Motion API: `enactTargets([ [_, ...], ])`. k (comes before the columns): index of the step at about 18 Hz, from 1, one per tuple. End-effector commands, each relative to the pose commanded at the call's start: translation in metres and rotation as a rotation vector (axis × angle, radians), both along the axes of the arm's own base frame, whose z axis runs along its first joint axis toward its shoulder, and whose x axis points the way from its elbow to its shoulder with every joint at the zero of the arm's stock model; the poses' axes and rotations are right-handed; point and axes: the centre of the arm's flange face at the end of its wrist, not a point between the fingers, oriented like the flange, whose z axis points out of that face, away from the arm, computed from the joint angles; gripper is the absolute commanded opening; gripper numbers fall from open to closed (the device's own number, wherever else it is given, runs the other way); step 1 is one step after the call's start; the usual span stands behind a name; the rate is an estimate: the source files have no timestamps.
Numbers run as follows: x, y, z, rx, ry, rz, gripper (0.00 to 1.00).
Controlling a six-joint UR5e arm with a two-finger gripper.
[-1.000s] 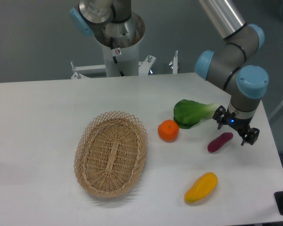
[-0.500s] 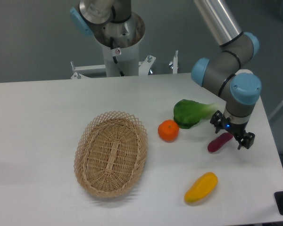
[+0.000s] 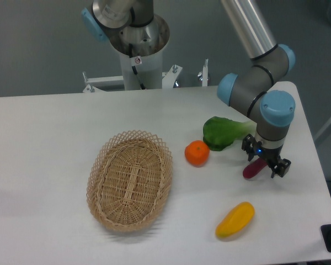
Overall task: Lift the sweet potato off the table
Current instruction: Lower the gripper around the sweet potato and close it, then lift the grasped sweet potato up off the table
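To pick up the sweet potato, my gripper will next grip its upper end (image 3: 261,161).
The sweet potato (image 3: 252,169), small, dark reddish-purple and oblong, lies on the white table (image 3: 49,143) at the right, between the leafy green and the yellow fruit. My gripper (image 3: 262,162) hangs directly over its upper end, fingers open and straddling it, one finger (image 3: 247,149) on the left and the other on the right. The gripper body hides the potato's upper tip. The potato still rests on the tabletop.
A green leafy vegetable (image 3: 223,132) lies just left of the gripper. An orange fruit (image 3: 197,153) sits beside it. A yellow mango-shaped item (image 3: 235,220) lies near the front edge. A wicker basket (image 3: 130,179) stands at the centre-left. The table's right edge is close.
The gripper has shifted left and slightly down, from beside the sweet potato's right end to directly over it. The potato has not moved.
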Motion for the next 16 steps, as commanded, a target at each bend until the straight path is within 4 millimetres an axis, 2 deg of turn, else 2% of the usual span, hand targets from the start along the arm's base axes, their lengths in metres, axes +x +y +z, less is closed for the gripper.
enactTargets([
  [2,-0.001,0.0,0.002,0.002,0.004,0.0,0.15],
  [6,-0.007,0.004,0.015,0.018,0.026,-0.003,0.11],
  [9,-0.019,0.017,0.05,0.127,0.047,-0.009,0.11],
  [10,-0.017,0.019,0.062,0.155,0.052,-0.015,0.11],
  [13,-0.015,0.013,0.077,0.173,0.05,-0.008,0.11],
  [16,-0.005,0.021,0.104,0.261,0.03,0.015,0.12],
])
